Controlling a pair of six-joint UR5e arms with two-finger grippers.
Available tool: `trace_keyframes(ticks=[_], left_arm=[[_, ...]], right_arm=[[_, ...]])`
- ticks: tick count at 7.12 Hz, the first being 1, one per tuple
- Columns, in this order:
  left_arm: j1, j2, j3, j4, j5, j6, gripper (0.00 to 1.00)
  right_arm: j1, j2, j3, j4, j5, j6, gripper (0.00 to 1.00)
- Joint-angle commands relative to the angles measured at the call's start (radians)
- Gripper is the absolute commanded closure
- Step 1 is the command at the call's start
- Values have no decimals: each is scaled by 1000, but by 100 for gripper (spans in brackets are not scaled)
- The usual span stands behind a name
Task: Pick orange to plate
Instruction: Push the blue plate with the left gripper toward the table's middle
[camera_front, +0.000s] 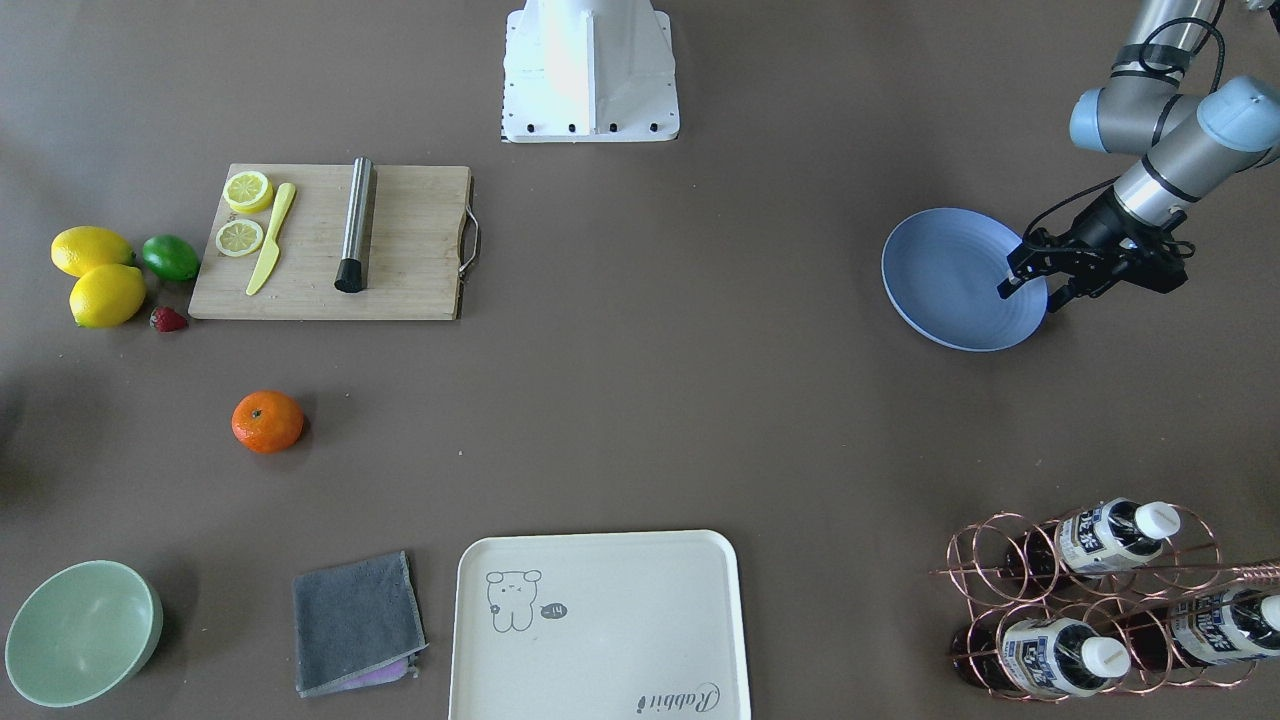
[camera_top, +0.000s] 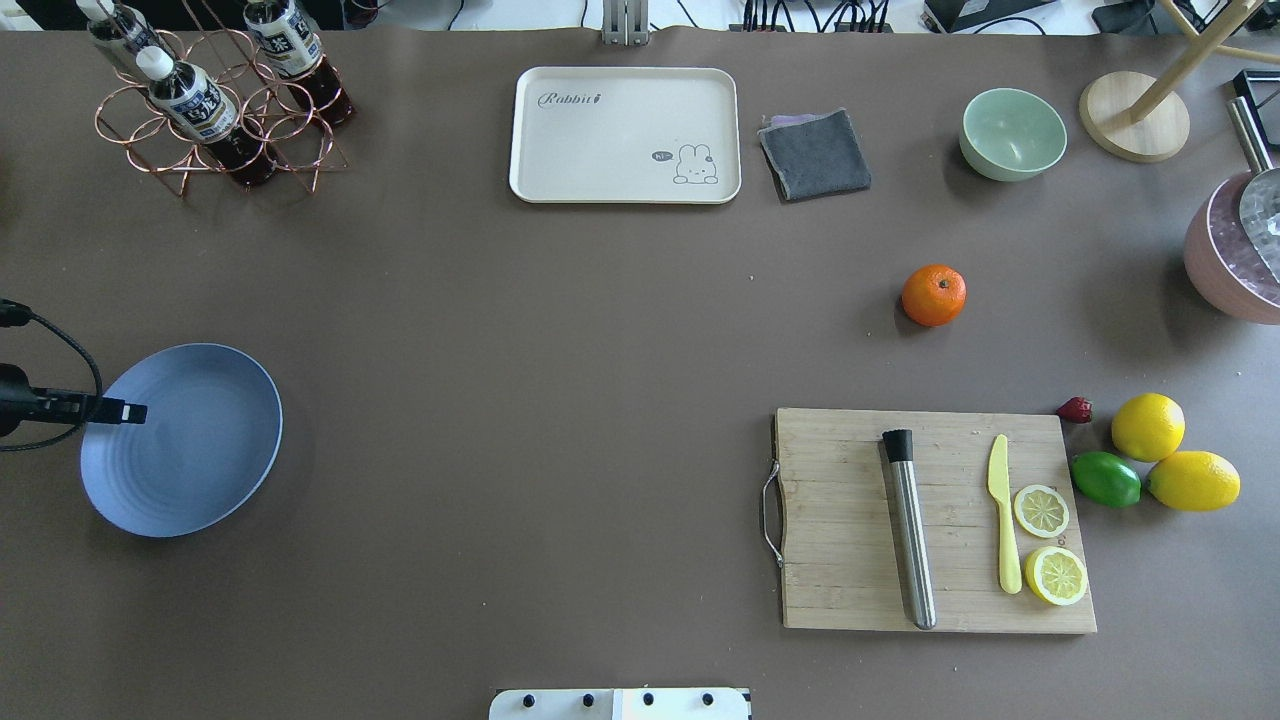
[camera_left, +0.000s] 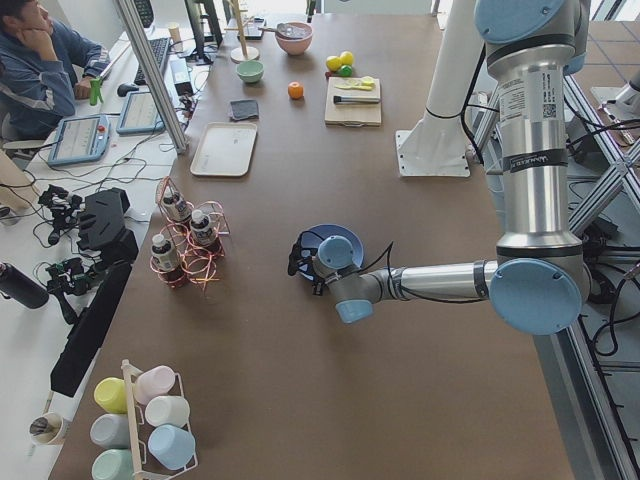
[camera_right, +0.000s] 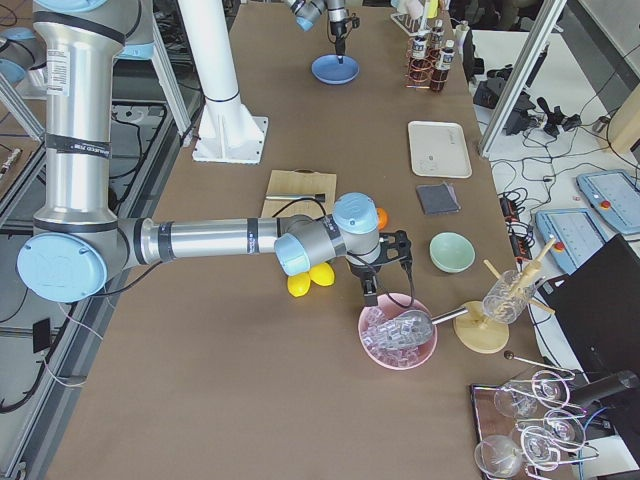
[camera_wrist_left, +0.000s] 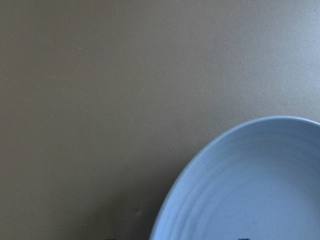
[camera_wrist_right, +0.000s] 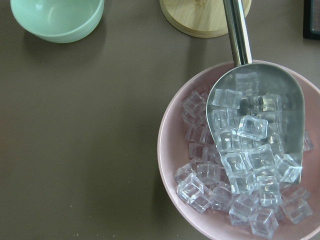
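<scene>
I will grab the light-blue plate by its rim (camera_front: 1034, 322) next with my left gripper, to bring it over for the orange (camera_front: 268, 421).
The orange (camera_front: 268, 421) lies alone on the brown table, between the cutting board and the grey cloth; it also shows in the overhead view (camera_top: 934, 295). The light-blue plate (camera_front: 945, 275) sits at the opposite end of the table (camera_top: 190, 450). My left gripper (camera_front: 1030, 294) is open at the plate's rim, with one finger over the plate and the other outside it. My right gripper (camera_right: 388, 280) hangs over a pink bowl of ice, a short way from the orange (camera_right: 381, 214). The side view shows it, wide open.
A wooden cutting board (camera_front: 400, 240) carries lemon slices, a yellow knife and a steel cylinder. Two lemons (camera_front: 100, 280), a lime (camera_front: 170, 257) and a strawberry lie beside it. The far row holds a green bowl (camera_front: 80, 630), a grey cloth (camera_front: 355, 622), a cream tray (camera_front: 600, 620) and a bottle rack (camera_front: 1090, 600).
</scene>
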Motion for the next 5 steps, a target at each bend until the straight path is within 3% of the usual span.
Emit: trace_keyframes(ticks=[1, 3, 5], left_arm=[[0, -1, -6, -1, -4, 2, 100], [-27, -45, -8, 18, -48, -10, 100], [-79, -228, -17, 219, -73, -17, 100]], right_arm=[[-1, 1, 0, 0, 0, 1, 0], [-1, 1, -2, 0, -2, 1, 0], [-1, 1, -2, 0, -2, 1, 0]])
